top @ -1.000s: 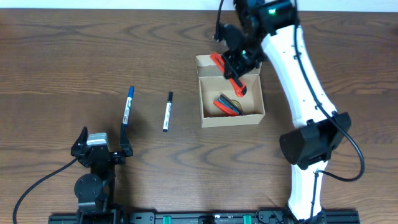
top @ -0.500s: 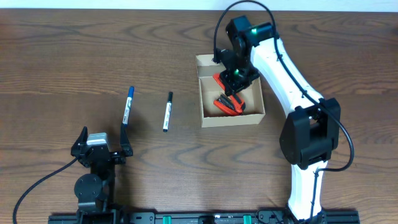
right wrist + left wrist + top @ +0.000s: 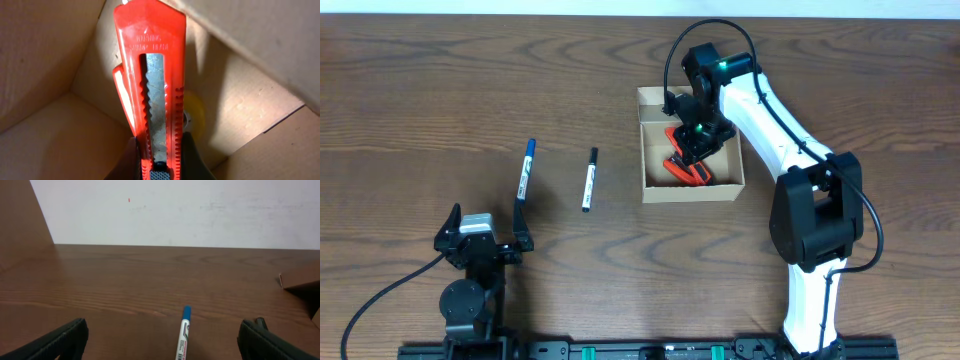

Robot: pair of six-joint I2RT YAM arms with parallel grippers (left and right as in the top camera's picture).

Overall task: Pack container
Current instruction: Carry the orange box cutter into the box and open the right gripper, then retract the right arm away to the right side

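Observation:
The fingers of my right gripper are holding the red utility knife over the bottom of the box, inside the box's sides. I should open my right gripper, as the knife would settle there if I opened now.
The container, a tan cardboard box (image 3: 692,190), sits open right of centre. My right gripper (image 3: 692,140) is down inside it, shut on a red utility knife (image 3: 152,85) that points into the box's inner corner (image 3: 75,87). Other red items (image 3: 688,170) lie in the box. A blue-capped marker (image 3: 525,170) and a black-capped marker (image 3: 589,180) lie on the table to the left. My left gripper (image 3: 480,240) is open and empty near the front edge, with the blue marker (image 3: 184,335) lying between and ahead of its fingers.
A yellow round item (image 3: 195,112) lies on the box floor behind the knife. The box walls (image 3: 45,55) close round the right gripper. A white wall (image 3: 175,210) stands behind the wooden table (image 3: 440,80).
My right gripper has moved down and toward the front, carrying the red knife from above the box's back rim into the box. The left arm and markers have not moved.

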